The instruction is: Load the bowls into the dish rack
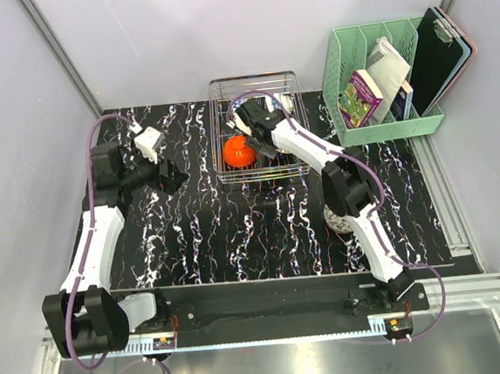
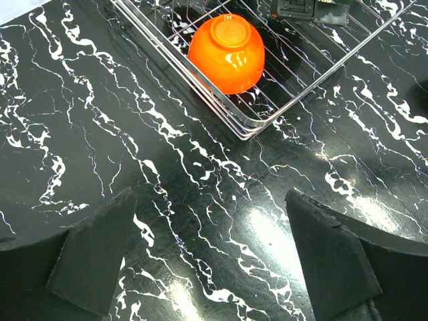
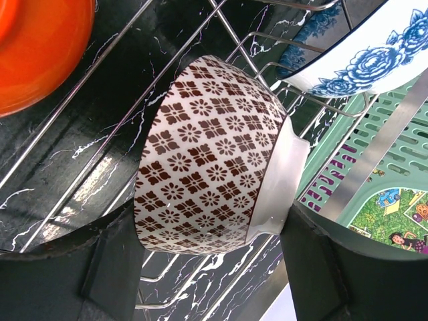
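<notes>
The brown net-patterned bowl lies over empty wires between the orange-red and blue-and-white bowls and would end inside the rack (image 1: pixel 254 78), so it is time for my right gripper to release.
The silvery wire dish rack (image 1: pixel 254 78) stands at the back centre. The orange-red bowl (image 1: pixel 239 151) lies upside down in its left part; it also shows in the left wrist view (image 2: pixel 227 53). My right gripper (image 1: pixel 261 133) reaches into the rack, shut on a brown net-patterned bowl (image 3: pixel 214 154) tipped on its side over the wires, one finger at its base and one at its rim. A blue-and-white bowl (image 3: pixel 364 57) leans in the rack behind it. Another patterned bowl (image 1: pixel 339 219) sits on the table, partly hidden under the right arm. My left gripper (image 1: pixel 168 175) is open and empty, left of the rack.
A mint-green slotted organiser (image 1: pixel 385 83) with books and a dark clipboard stands at the back right, close beside the rack. The black marbled table (image 1: pixel 237 241) ends at white walls to the left and behind.
</notes>
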### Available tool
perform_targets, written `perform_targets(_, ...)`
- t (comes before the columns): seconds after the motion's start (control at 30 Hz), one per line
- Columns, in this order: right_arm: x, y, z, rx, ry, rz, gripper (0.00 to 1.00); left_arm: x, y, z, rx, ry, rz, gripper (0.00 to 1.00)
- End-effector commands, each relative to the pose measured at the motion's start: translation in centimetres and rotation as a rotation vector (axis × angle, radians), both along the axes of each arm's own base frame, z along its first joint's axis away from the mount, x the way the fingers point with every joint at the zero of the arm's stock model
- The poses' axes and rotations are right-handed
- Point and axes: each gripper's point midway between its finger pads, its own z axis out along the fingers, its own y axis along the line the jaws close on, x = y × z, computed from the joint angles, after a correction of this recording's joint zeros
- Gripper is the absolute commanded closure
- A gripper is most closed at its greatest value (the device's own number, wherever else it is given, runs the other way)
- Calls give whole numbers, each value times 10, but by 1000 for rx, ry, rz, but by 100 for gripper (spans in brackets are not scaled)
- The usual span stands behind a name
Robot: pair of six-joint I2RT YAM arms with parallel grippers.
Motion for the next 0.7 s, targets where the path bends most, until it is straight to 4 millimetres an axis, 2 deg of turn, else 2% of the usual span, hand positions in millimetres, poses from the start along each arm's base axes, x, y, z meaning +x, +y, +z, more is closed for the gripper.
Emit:
perform_targets(0.0, -27, 21, -49, 18, 147, 67, 37, -5, -2, 12, -8, -62, -35, 1)
perform_targets(0.27, -31, 20, -63, 11, 178, 64, 12, -6, 1, 13, -10, -66, -36, 1)
perform_targets(0.4, -34, 21, -70, 14, 199, 69, 4, -6, 3, 14, -10, -68, -33, 1)
perform_targets(0.57, -39, 22, -79, 22, 219, 60, 2, -6, 4, 14, -14, -68, -35, 1)
perform_targets(0.67, -40, 23, -76, 32, 218, 61, 0, -7, 5, 13, -14, -63, -34, 1)
